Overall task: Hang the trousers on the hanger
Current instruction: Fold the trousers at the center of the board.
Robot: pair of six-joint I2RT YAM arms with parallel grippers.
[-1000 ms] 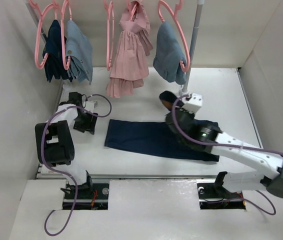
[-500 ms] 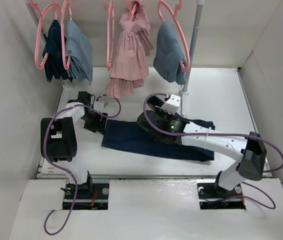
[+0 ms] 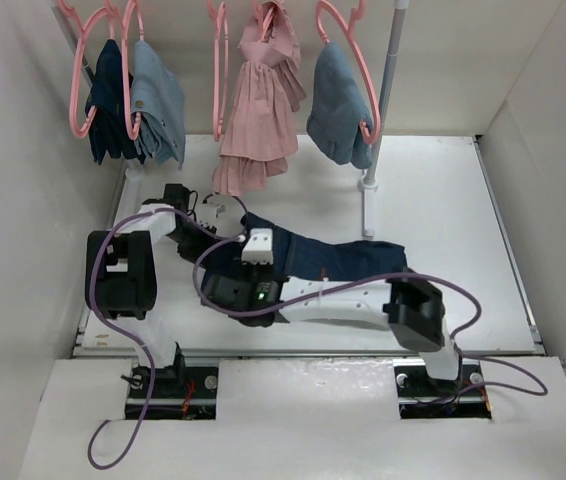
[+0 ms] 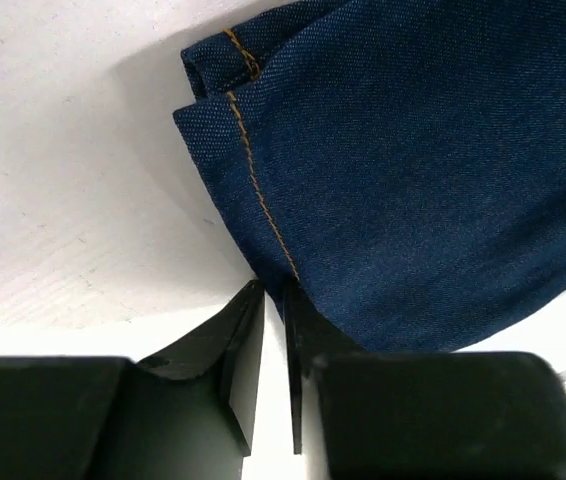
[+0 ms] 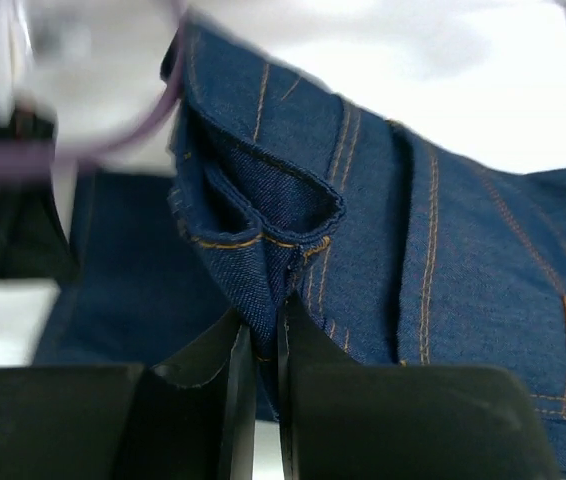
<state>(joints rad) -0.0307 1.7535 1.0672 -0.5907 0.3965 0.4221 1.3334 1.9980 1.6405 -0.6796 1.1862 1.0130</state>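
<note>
I need to keep holding the waistband fold with my right gripper, and should lower it about 8 cm and move it about 4 cm to the left before letting go. The fold hangs above the legs, short of the hem end, so it would drop short if I opened now.
The dark navy trousers [image 3: 343,258] lie across the table's middle, with the waist end lifted and drawn to the left over the legs. My right gripper [image 3: 228,275] is shut on a fold of the waistband [image 5: 273,230]; its jaws [image 5: 268,315] pinch the cloth. My left gripper [image 3: 215,228] is at the trousers' left end. In the left wrist view its jaws [image 4: 273,290] are nearly closed, with the stitched hem edge [image 4: 253,180] at the tips. A bare pink hanger [image 3: 220,90] hangs on the rail between a denim garment and the pink dress.
On the rail hang a dark garment [image 3: 108,100], two light blue denim garments [image 3: 158,100] [image 3: 338,100] and a pink dress [image 3: 258,110], all on pink hangers. The rail's pole [image 3: 383,100] stands on a base [image 3: 371,185] behind the trousers. White walls enclose both sides.
My right arm has swung far left with the waist end, folding the trousers over themselves. My left gripper has moved right onto the hem end.
</note>
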